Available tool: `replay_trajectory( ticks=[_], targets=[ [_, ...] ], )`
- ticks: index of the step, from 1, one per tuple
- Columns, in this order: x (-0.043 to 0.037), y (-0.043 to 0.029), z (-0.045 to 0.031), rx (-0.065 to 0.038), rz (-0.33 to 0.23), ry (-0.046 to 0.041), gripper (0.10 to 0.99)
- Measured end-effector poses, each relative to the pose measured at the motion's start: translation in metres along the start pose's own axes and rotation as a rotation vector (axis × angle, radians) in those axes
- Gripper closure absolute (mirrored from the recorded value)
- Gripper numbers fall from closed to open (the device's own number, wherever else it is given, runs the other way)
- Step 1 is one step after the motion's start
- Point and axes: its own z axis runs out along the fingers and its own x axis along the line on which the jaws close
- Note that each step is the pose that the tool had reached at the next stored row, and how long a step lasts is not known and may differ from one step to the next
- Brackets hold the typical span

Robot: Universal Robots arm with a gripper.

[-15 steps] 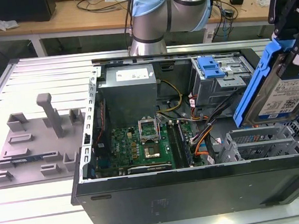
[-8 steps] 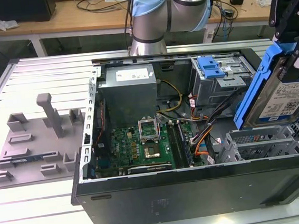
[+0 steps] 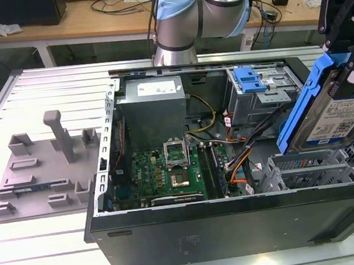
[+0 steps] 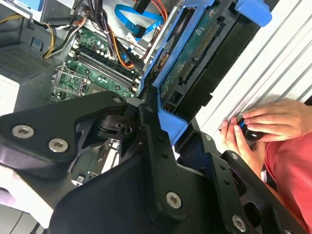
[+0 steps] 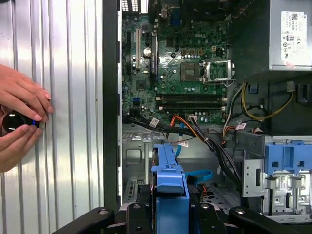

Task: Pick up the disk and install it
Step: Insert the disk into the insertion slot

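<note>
In the exterior view, the disk's lower edge (image 3: 313, 147) hangs tilted above the silver drive cage (image 3: 312, 171). It is too early for my gripper to release the disk, so the disk goes lower next.
The disk (image 3: 337, 112), a silver drive with a white-and-blue label in a blue carrier bracket, hangs tilted on edge at the exterior view's right. My black gripper (image 3: 346, 66) is shut on its upper end. The disk's lower edge is just above the silver drive cage (image 3: 312, 171) in the open computer case (image 3: 236, 224). In the first wrist view the blue bracket (image 5: 169, 181) stands between my fingers (image 5: 141, 214), over the cage floor. The second wrist view shows the disk's (image 4: 195, 63) connector side beyond my gripper links.
The case holds a green motherboard (image 3: 168, 171), a grey power supply box (image 3: 152, 106), bundled cables (image 3: 242, 157) and a bay with a blue latch (image 3: 250, 78). A grey fixture (image 3: 42, 167) lies at the exterior view's left. A person's hands (image 5: 19, 122) hold a black knob beside the case.
</note>
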Motion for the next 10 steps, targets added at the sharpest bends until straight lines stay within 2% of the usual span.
replay_trajectory(
  ticks=[10],
  targets=[
    [0.0002,-0.0006,0.0054,-0.001,-0.012,-0.0001,0.718]
  ],
)
